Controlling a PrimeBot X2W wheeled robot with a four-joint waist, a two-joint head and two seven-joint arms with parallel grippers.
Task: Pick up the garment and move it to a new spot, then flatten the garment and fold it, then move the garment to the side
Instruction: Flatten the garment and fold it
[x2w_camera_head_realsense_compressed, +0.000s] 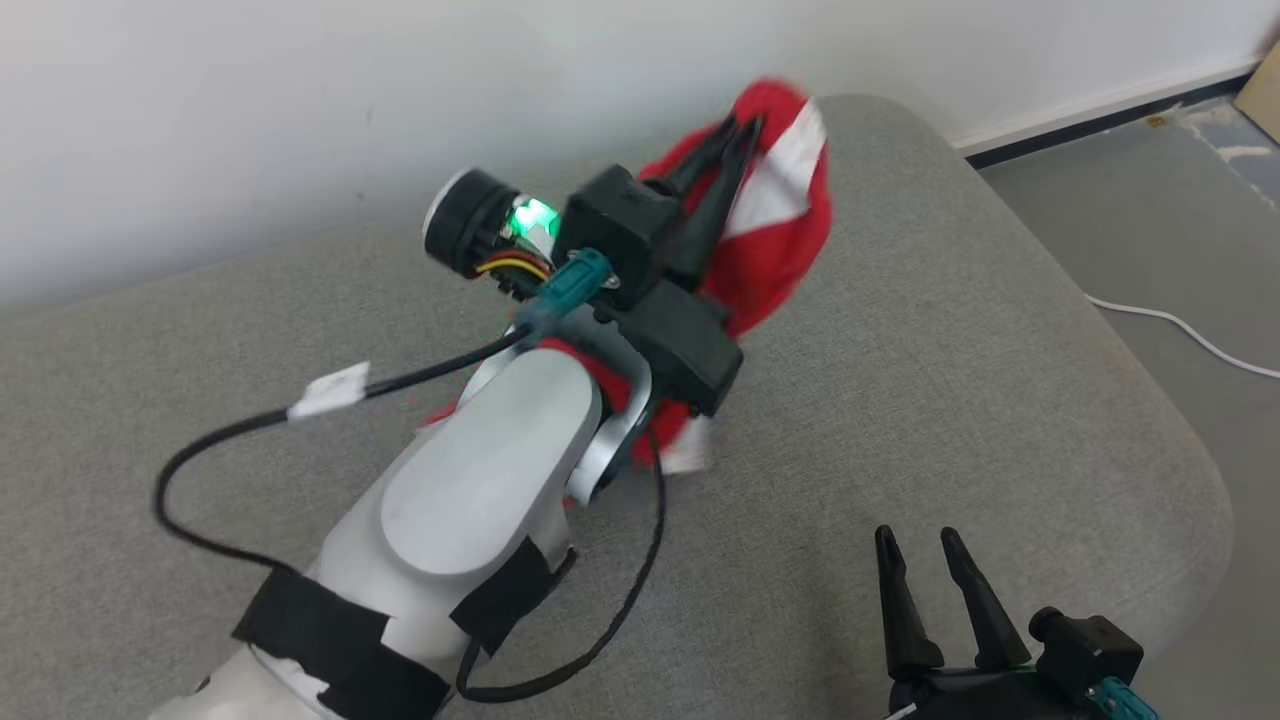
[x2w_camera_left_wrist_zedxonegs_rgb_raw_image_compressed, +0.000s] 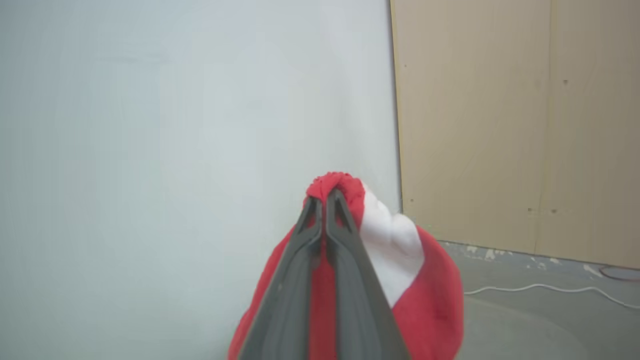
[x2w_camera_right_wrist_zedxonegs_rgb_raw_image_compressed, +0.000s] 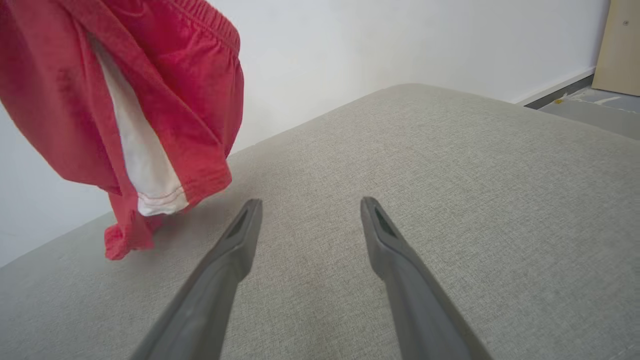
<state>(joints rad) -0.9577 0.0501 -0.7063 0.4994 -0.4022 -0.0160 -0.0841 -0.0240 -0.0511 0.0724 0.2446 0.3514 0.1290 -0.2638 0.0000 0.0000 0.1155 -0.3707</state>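
My right gripper will next spread the red shorts (x2w_camera_right_wrist_zedxonegs_rgb_raw_image_compressed: 180, 78) flat for folding, so it should grab them by the leg hem's white-panel corner (x2w_camera_right_wrist_zedxonegs_rgb_raw_image_compressed: 163, 203).
The garment (x2w_camera_head_realsense_compressed: 775, 215) is a pair of red shorts with white side panels. It hangs lifted above the grey cushion (x2w_camera_head_realsense_compressed: 950, 330), bunched in my left gripper (x2w_camera_head_realsense_compressed: 742, 128), which is shut on its top fold. In the left wrist view the two dark fingers (x2w_camera_left_wrist_zedxonegs_rgb_raw_image_compressed: 300, 265) pinch the red cloth (x2w_camera_left_wrist_zedxonegs_rgb_raw_image_compressed: 430, 300) in front of a white wall. The right wrist view shows the garment (x2w_camera_right_wrist_zedxonegs_rgb_raw_image_compressed: 150, 85) dangling at upper left, its lowest hem touching or just above the cushion (x2w_camera_right_wrist_zedxonegs_rgb_raw_image_compressed: 450, 165). My right gripper (x2w_camera_head_realsense_compressed: 917, 540) stands open at the lower right, empty (x2w_camera_right_wrist_zedxonegs_rgb_raw_image_compressed: 310, 202), low over the cushion.
A white wall runs behind the cushion. Grey floor with a white cable (x2w_camera_head_realsense_compressed: 1180, 335) lies to the right, beyond the cushion's rounded edge. A tan wooden panel (x2w_camera_left_wrist_zedxonegs_rgb_raw_image_compressed: 515, 125) stands at the corner. My left arm's black cable (x2w_camera_head_realsense_compressed: 230, 440) loops over the cushion.
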